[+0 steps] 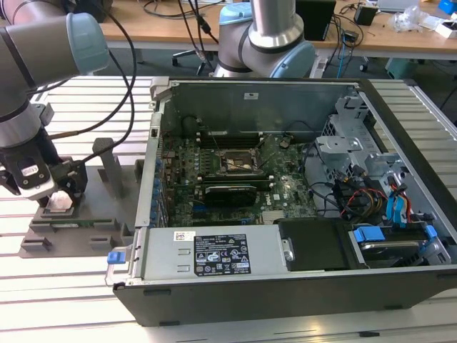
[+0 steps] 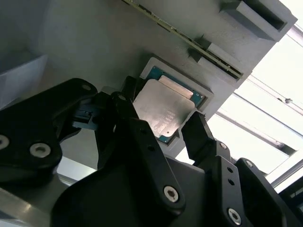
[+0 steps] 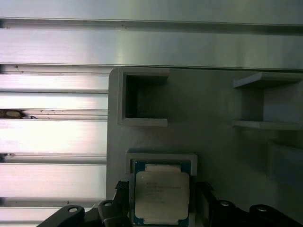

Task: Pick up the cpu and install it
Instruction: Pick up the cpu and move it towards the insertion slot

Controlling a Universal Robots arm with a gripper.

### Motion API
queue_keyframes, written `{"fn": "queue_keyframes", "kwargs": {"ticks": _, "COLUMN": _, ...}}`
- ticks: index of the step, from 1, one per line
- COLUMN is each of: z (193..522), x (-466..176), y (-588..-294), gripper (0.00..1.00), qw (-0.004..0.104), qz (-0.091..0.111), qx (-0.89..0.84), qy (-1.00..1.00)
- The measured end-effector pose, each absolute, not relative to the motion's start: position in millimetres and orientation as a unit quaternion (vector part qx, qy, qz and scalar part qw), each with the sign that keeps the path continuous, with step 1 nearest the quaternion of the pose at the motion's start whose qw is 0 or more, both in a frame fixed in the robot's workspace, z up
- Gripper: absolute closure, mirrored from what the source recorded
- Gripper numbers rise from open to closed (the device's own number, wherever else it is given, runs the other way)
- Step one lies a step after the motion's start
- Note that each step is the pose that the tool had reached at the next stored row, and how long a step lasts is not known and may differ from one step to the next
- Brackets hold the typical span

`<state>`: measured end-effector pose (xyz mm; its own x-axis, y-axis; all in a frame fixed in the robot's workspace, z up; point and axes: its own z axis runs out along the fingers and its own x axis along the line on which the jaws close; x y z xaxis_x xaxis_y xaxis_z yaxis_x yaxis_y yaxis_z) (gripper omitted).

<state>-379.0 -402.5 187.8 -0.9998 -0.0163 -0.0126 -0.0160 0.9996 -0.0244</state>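
Observation:
Next, my gripper grabs the cpu [image 1: 61, 202] by its side edges in the holder's gaps, since the holder's raised sides wrap the cpu's corners.
The cpu [image 1: 61, 202] [image 2: 163, 106] [image 3: 162, 191], a small square chip with a silvery top, lies flat in a recess of the grey holder [image 1: 78, 223] at the exterior view's left. My gripper [image 1: 56, 193] [image 2: 161, 116] [image 3: 162, 201] hangs low over it and is open. One black finger [image 2: 199, 135] stands on each side of the chip, with a small gap to its edges in the first wrist view. The dark metal-framed socket [image 1: 239, 163] sits on the motherboard [image 1: 214, 187] inside the open computer case, well off to the exterior view's right of the gripper.
The holder has upright grey posts [image 1: 107, 161] and a square pocket [image 3: 144, 99] close to the chip. The case wall [image 1: 151, 143] rises between holder and motherboard. Cables, drive cages and a power supply [image 1: 214, 254] crowd the case. The arm's own base [image 1: 268, 36] stands behind it.

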Motion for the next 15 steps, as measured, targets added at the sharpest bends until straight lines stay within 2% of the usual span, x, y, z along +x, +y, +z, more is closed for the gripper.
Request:
{"fn": "queue_keyframes", "kwargs": {"ticks": 6, "z": 187.4, "x": -379.0, "y": -402.5, "gripper": 0.35, "qw": 0.006, "qz": -0.012, "qx": -0.008, "qy": 1.0}}
{"fn": "queue_keyframes", "kwargs": {"ticks": 8, "z": 187.4, "x": -379.0, "y": -402.5, "gripper": 0.45, "qw": 0.006, "qz": -0.012, "qx": -0.008, "qy": 1.0}}
{"fn": "queue_keyframes", "kwargs": {"ticks": 15, "z": 187.1, "x": -379.0, "y": -402.5, "gripper": 0.45, "qw": 0.006, "qz": -0.012, "qx": -0.008, "qy": 1.0}}
